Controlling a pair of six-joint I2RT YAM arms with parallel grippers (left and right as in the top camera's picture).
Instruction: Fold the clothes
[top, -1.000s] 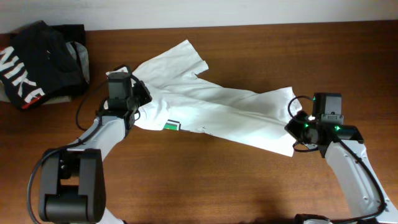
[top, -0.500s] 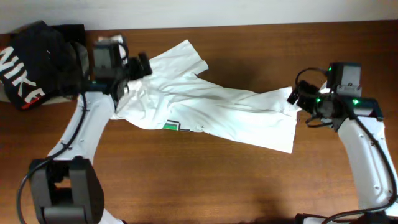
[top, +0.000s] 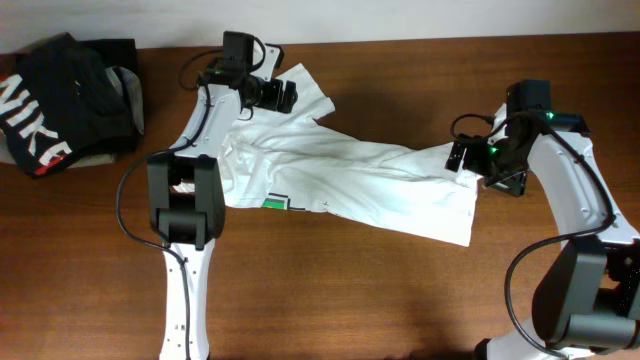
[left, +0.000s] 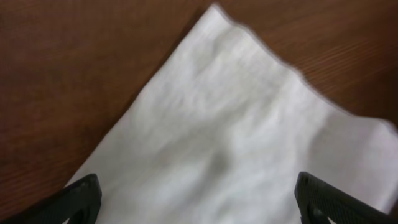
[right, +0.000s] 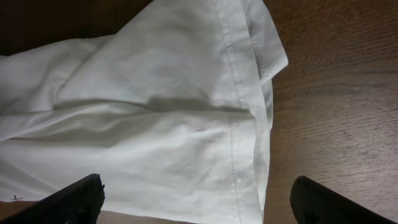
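The left gripper should fold the far side of the shirt over next, so it should grab the white shirt by the outer edge of its far sleeve.
A white shirt lies crumpled and stretched across the middle of the table, with a small green label at its near edge. My left gripper hovers over the shirt's far sleeve, jaws wide open and nothing between them; both black fingertips show at the bottom corners of the left wrist view. My right gripper hangs open above the shirt's right end, where the stitched hem runs between its spread fingertips. Neither gripper holds cloth.
A pile of dark clothes with a black garment bearing white letters sits at the far left corner. The brown wooden table ends at a pale wall along the far edge.
Both grippers went from shut to open and let go of the shirt. The left arm swung from the shirt's left edge to its far sleeve; the right arm moved farther back.
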